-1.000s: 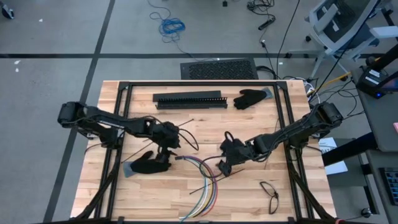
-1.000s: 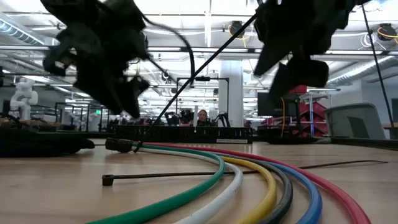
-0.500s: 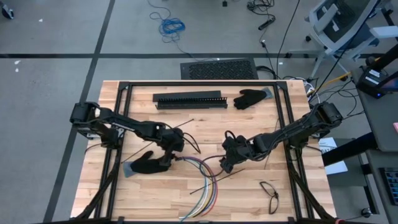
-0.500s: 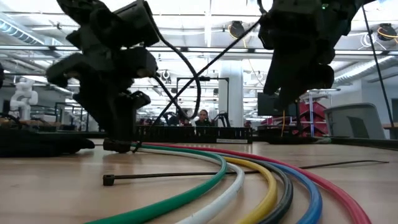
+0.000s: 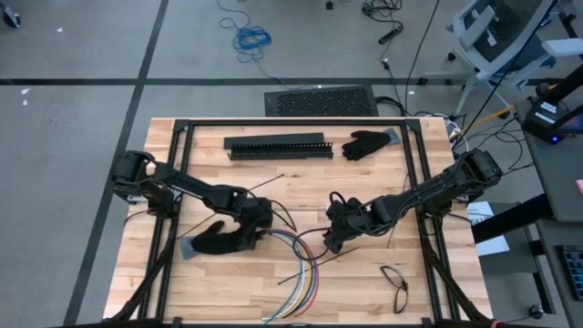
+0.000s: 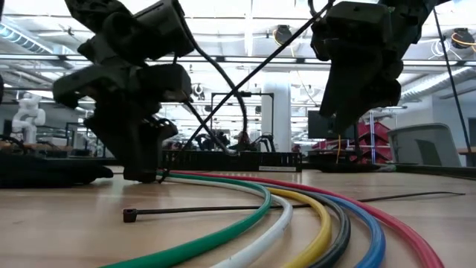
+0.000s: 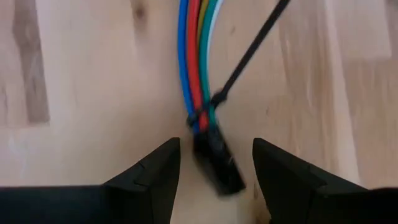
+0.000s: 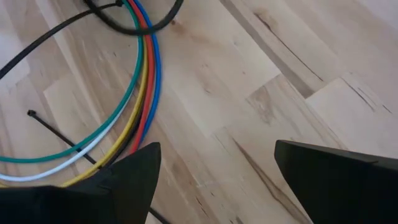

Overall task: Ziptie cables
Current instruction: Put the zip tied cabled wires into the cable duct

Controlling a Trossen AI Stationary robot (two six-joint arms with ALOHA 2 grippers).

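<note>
I should grab the cables by their black end piece (image 7: pixel 216 160) with my left gripper next. That will steady the bundle (image 7: pixel 198 56) for zip-tying.
The cables (image 5: pixel 305 273) are a bundle of green, white, yellow, grey, blue and red wires curving across the table (image 6: pixel 297 208). At its far-left end the bundle meets a black end piece (image 7: pixel 214 165). My left gripper (image 7: pixel 216 144) is open and low over the table (image 6: pixel 145 173), one finger on each side of that end piece, with gaps. A thin black strip (image 7: pixel 249 56) slants away from the bundle just beyond it. My right gripper (image 5: pixel 330 244) hangs open above the table (image 8: pixel 217 146), right of the cables (image 8: pixel 146 68), nothing between its fingers.
A loose zip tie (image 6: pixel 193 211) lies across the table under the bundle's curve. A black glove (image 5: pixel 219 239) lies just left of my left gripper. A slotted black bar (image 5: pixel 278 146) and another glove (image 5: pixel 367 143) are at the far edge, and glasses (image 5: pixel 394 282) at the near right.
My left gripper has moved toward the table's right and near edges and come down, rolling as it went, until its fingers stand on either side of the bundle's black end. My right gripper has tipped a little where it hangs. The cables have kept still.
</note>
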